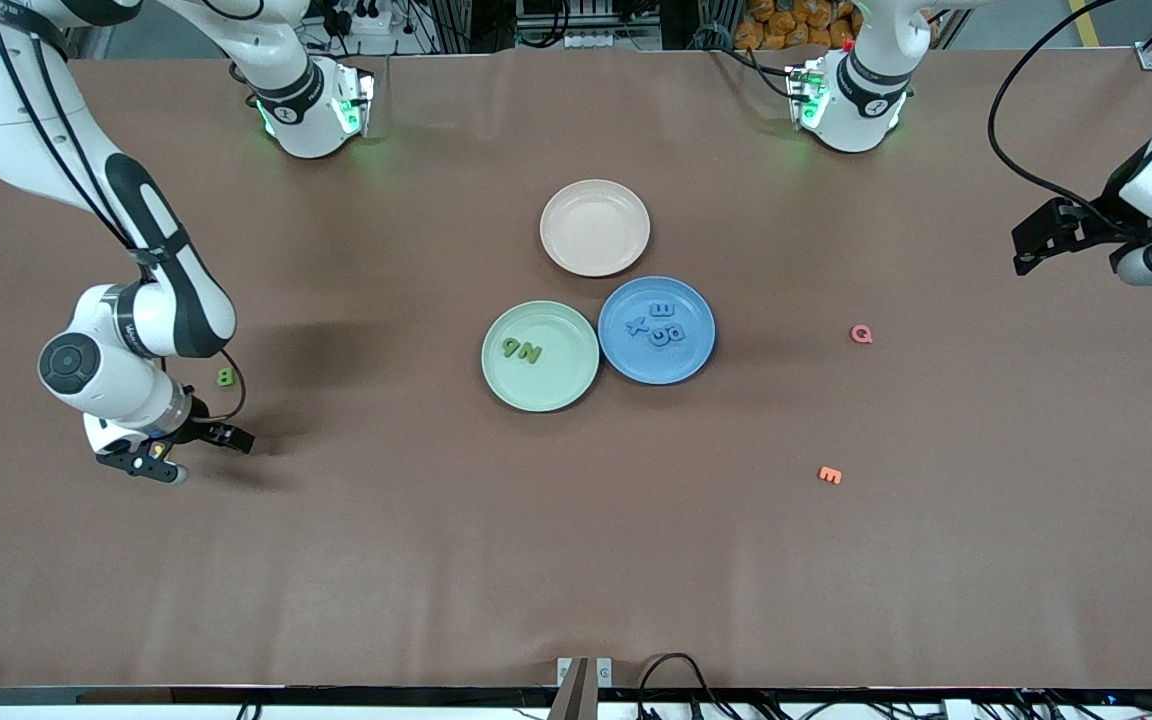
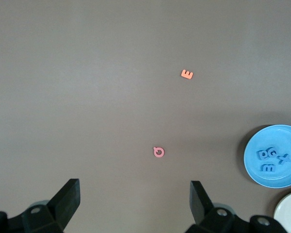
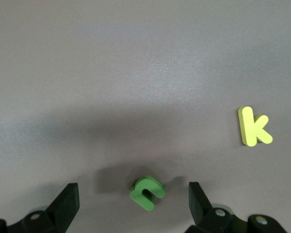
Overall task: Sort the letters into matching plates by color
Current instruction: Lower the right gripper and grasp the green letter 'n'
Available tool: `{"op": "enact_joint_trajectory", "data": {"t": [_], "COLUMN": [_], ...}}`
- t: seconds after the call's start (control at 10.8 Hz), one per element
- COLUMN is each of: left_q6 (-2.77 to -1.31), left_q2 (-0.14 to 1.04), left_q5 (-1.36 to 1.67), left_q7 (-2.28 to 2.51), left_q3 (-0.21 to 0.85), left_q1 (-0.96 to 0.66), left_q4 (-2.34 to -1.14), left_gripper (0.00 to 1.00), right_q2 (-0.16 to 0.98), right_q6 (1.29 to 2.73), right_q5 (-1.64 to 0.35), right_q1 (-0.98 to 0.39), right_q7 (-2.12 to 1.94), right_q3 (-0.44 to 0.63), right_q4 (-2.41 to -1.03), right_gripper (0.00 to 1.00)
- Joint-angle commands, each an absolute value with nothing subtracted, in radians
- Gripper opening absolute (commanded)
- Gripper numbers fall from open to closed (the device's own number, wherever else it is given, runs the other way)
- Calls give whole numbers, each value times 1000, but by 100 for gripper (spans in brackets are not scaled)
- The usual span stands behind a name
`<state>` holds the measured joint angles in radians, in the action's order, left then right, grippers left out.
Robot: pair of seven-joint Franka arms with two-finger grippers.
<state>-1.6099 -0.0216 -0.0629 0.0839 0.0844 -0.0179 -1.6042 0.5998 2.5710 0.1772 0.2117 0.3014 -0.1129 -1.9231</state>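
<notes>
My right gripper closes on the green U next, since its fingers are level with the sides of the green U.
My right gripper (image 3: pixel 133 187) is open and low over the table at the right arm's end (image 1: pixel 191 452). A green U-shaped letter (image 3: pixel 147 192) lies flat between its fingers, touching neither. A yellow k (image 1: pixel 225 377) lies on the table beside that arm. The mint green plate (image 1: pixel 546 385) holds two green letters (image 1: pixel 522 350). The blue plate (image 1: pixel 636 355) beside it holds several blue letters (image 1: pixel 664 324), also shown in the left wrist view (image 2: pixel 271 158). My left gripper (image 1: pixel 1036 245) waits open and empty (image 2: pixel 135 183) above the left arm's end of the table.
A yellow k (image 3: pixel 253 127) lies near the green U-shaped letter. An empty beige-pink plate (image 1: pixel 595 227) sits farther from the front camera than the two plates. A pink Q (image 1: pixel 862 334) and an orange E (image 1: pixel 830 475) lie toward the left arm's end.
</notes>
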Motion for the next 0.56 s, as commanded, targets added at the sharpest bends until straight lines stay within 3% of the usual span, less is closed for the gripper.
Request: {"op": "enact_joint_trajectory", "data": {"t": [0.0, 0.46], "left_q6": [-1632, -1677], "left_q2": [15, 14], "left_q5": [18, 63], "left_q7": [71, 61], "left_q3": [75, 80], "left_q1": [-9, 34], "left_q4": [-1598, -1600], "left_gripper": [100, 100], "right_q2": [614, 615], "right_q6": [2588, 2589], "right_q5": [205, 229], "right_q1": [244, 264], "right_q7": [299, 299], "right_q3": [-137, -150], "right_q4": [-1921, -1922], "right_gripper": [98, 83]}}
